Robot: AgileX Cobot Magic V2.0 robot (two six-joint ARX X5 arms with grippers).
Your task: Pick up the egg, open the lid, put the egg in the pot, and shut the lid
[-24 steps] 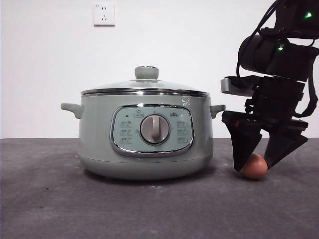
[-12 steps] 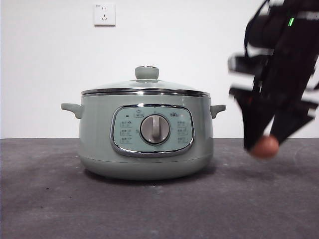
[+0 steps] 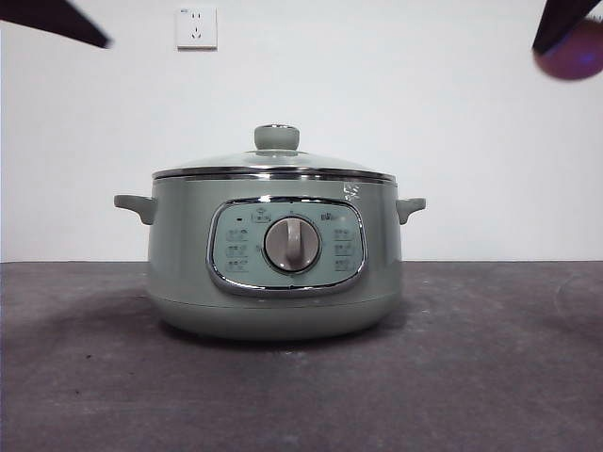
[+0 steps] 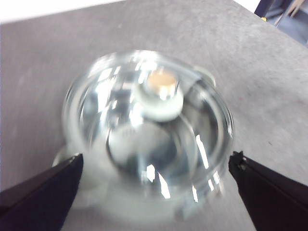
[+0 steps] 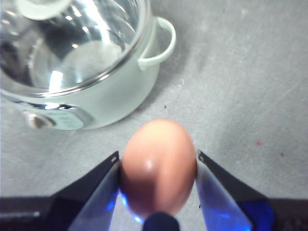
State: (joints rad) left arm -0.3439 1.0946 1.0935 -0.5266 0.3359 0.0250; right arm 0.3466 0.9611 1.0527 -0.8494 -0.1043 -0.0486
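The robot's left gripper will next open the pot (image 3: 273,273) for the egg, grabbing the glass lid by its pale green knob (image 3: 277,137).
The sage-green pot (image 3: 273,273) stands mid-table with the glass lid (image 3: 275,165) shut on it, pale green knob (image 3: 277,137) on top. My right gripper (image 5: 158,159) is shut on the reddish-brown egg (image 5: 159,166) and holds it high beside the pot (image 5: 101,103). In the front view the egg (image 3: 573,52) shows dark at the top right corner under a black jaw tip. My left gripper (image 4: 156,161) is open wide, hovering above the lid (image 4: 149,130) and its knob (image 4: 161,94), clear of both. Its tip (image 3: 66,21) shows at the front view's top left.
A white wall socket (image 3: 196,27) is on the wall behind. The dark grey table (image 3: 490,377) lies around the pot. The pot's two side handles (image 3: 411,205) stick out left and right.
My right gripper has lifted the egg off the table beside the pot, up to the top right corner of the view. A black tip of the left arm has come in at top left.
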